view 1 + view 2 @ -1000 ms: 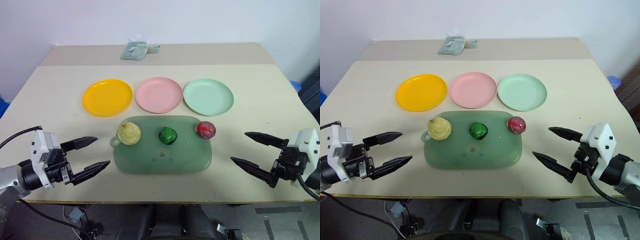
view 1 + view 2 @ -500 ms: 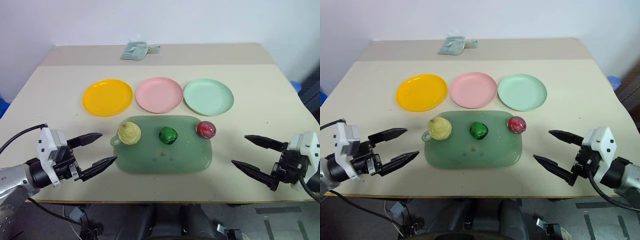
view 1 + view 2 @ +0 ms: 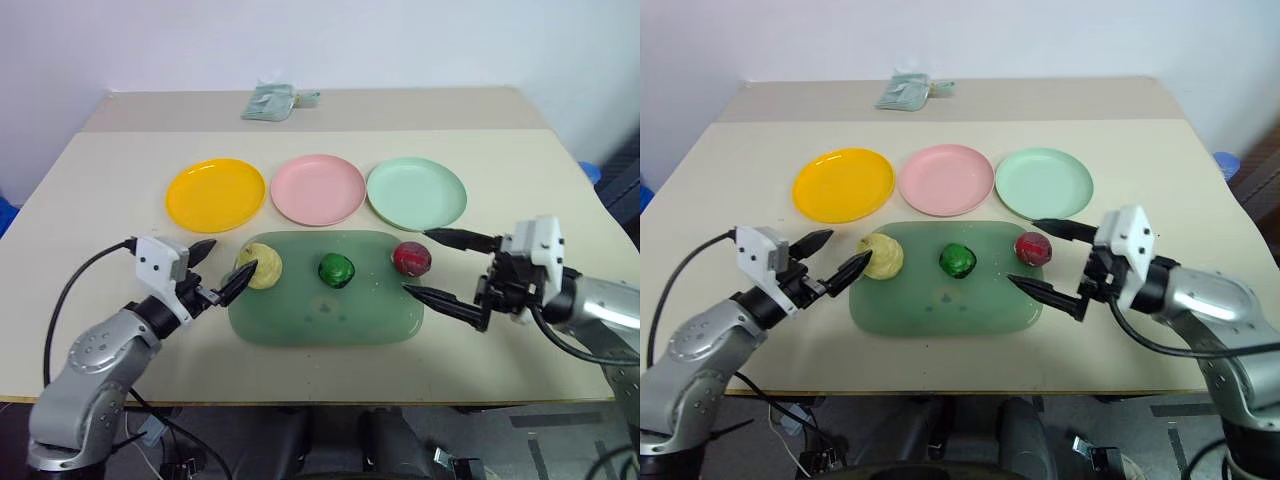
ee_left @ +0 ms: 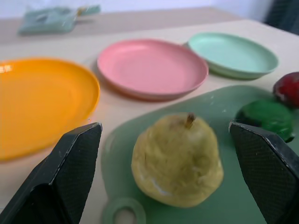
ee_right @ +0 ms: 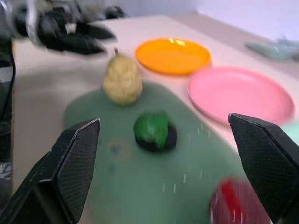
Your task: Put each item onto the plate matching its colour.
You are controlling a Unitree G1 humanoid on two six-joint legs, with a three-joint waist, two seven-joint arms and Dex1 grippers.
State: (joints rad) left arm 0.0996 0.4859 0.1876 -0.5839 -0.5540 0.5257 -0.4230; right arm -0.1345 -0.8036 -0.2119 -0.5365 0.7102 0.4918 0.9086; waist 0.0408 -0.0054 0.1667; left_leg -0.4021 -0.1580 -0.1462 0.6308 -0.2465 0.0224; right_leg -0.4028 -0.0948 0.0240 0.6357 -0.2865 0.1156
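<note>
My left gripper is still too far from the pale yellow pear to close: green tray shows between its fingers and the pear, so it would miss and needs to move down about 3 cm first.
A translucent green tray carries the three items: a pale yellow pear, a dark green ball and a red-pink ball. Behind it stand the orange-yellow plate, the pink plate and the mint green plate, all bare. My left gripper is open at the tray's left end, with the pear just ahead of its fingertips. At the tray's right end my right gripper is open, and its fingertips flank the red-pink ball without touching it.
A folded pale green packet lies at the far edge of the beige table. A seam runs across the table behind the plates. Bare tabletop lies on both sides of the tray.
Both arms have swung inward from the table's front corners to the tray's ends. The left gripper has come up to the pear, the right to the red-pink ball. Both stayed open.
</note>
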